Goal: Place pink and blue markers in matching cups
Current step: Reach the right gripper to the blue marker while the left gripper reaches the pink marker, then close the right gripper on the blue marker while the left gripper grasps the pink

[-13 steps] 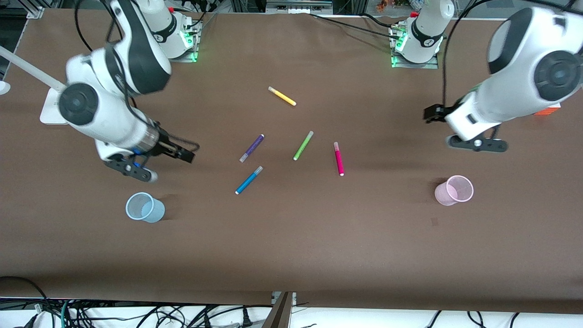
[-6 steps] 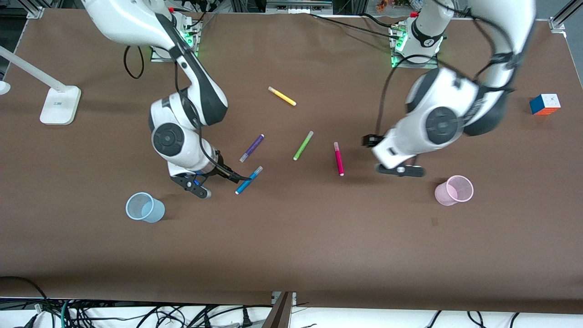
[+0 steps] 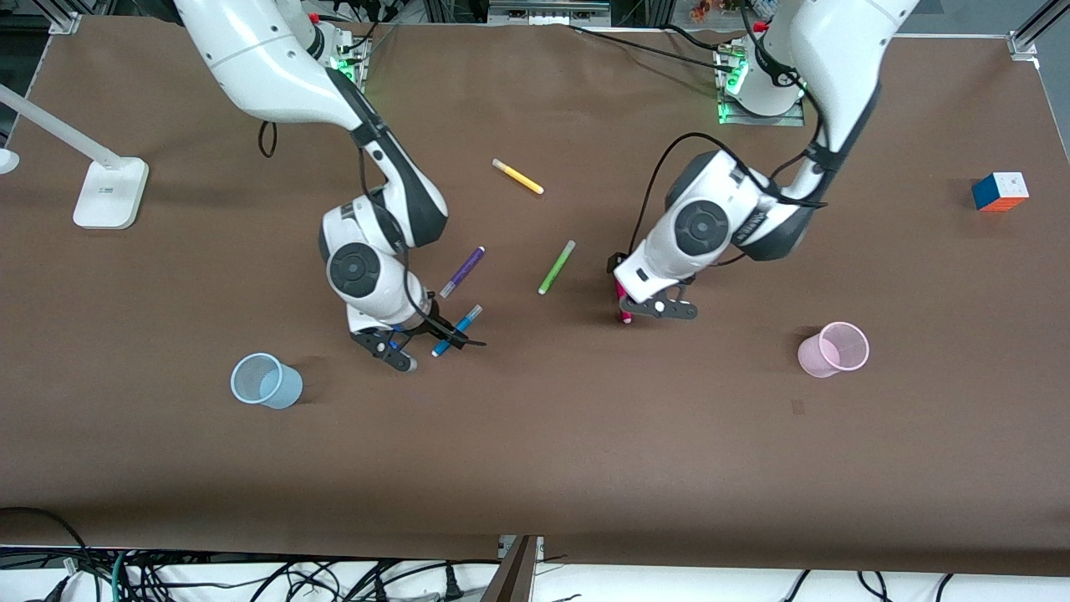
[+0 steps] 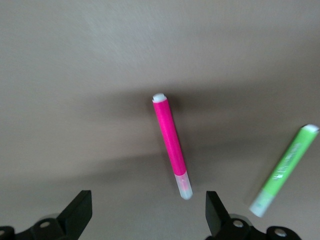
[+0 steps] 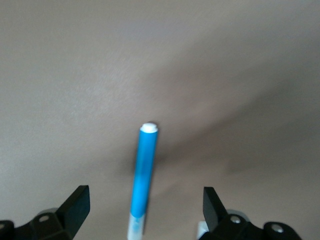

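I am not ready to close on the blue marker [image 3: 465,322] [image 5: 144,170] yet, and I will lower my right gripper first, because its fingers are above the marker.
The blue marker [image 3: 465,322] lies on the brown table, its pale cap toward the robots. My right gripper [image 3: 426,341] is open right over it; in the right wrist view the marker [image 5: 144,170] runs between the spread fingers [image 5: 77,205] of the gripper [image 5: 145,207]. The pink marker [image 3: 625,315] lies mostly hidden under my open left gripper [image 3: 627,293]. In the left wrist view it [image 4: 170,145] lies just ahead of the gripper [image 4: 148,212], its cap end nearly between the fingers. The pale blue cup [image 3: 266,380] and the pale pink cup [image 3: 834,349] stand upright.
A purple pen [image 3: 462,272], a green pen [image 3: 557,267] and a yellow pen [image 3: 517,176] lie between the arms. The green pen also shows in the left wrist view [image 4: 284,170]. A colour cube [image 3: 1000,191] and a white lamp base [image 3: 109,194] sit at the table's ends.
Both arms have swung in from the table's ends toward the middle and come down. The right gripper reached the blue marker, the left gripper the pink marker. No marker has moved.
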Robot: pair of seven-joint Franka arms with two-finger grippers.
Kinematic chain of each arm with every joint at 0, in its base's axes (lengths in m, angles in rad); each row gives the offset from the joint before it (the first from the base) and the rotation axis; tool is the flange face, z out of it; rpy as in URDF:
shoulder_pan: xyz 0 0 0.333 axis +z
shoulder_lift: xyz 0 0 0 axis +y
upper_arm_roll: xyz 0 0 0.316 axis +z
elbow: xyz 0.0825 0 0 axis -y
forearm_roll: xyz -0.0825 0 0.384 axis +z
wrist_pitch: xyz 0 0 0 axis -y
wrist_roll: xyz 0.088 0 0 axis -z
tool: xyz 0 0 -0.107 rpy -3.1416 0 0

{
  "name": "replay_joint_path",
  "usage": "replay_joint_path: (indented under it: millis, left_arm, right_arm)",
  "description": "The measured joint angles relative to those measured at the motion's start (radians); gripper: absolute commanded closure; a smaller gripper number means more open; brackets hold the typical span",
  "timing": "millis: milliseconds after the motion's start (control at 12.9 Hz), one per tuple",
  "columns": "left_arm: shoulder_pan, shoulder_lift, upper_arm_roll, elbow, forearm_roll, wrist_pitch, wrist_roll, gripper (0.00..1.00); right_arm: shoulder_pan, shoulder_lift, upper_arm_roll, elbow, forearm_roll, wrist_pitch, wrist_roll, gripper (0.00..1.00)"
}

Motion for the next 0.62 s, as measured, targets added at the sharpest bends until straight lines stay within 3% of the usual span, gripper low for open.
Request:
replay_joint_path:
  millis: [155,233,310,465,543,620]
  left_arm:
    - [-0.020,0.008,0.000,-0.047,0.030,0.049,-0.031,0.00]
    - [-0.025,0.018,0.000,-0.057,0.040,0.079,-0.038,0.00]
    - [-0.027,0.033,0.000,-0.061,0.058,0.113,-0.041,0.00]
    - [-0.027,0.068,0.001,-0.062,0.085,0.153,-0.044,0.00]
    - [-0.027,0.077,0.001,-0.062,0.085,0.161,-0.045,0.00]
    - [-0.028,0.080,0.000,-0.062,0.085,0.163,-0.051,0.00]
  right_arm:
    - [0.021,0.033,0.000,0.001,0.000,0.043,0.027,0.02]
    - [0.026,0.045,0.000,0.001,0.000,0.061,0.029,0.10]
    - [0.030,0.055,-0.001,0.002,0.000,0.075,0.029,0.26]
    - [0.034,0.064,-0.001,0.002,0.000,0.083,0.029,0.93]
    - [0.034,0.063,-0.002,0.003,-0.001,0.083,0.029,1.00]
    - [0.034,0.063,-0.003,0.005,-0.001,0.083,0.029,1.00]
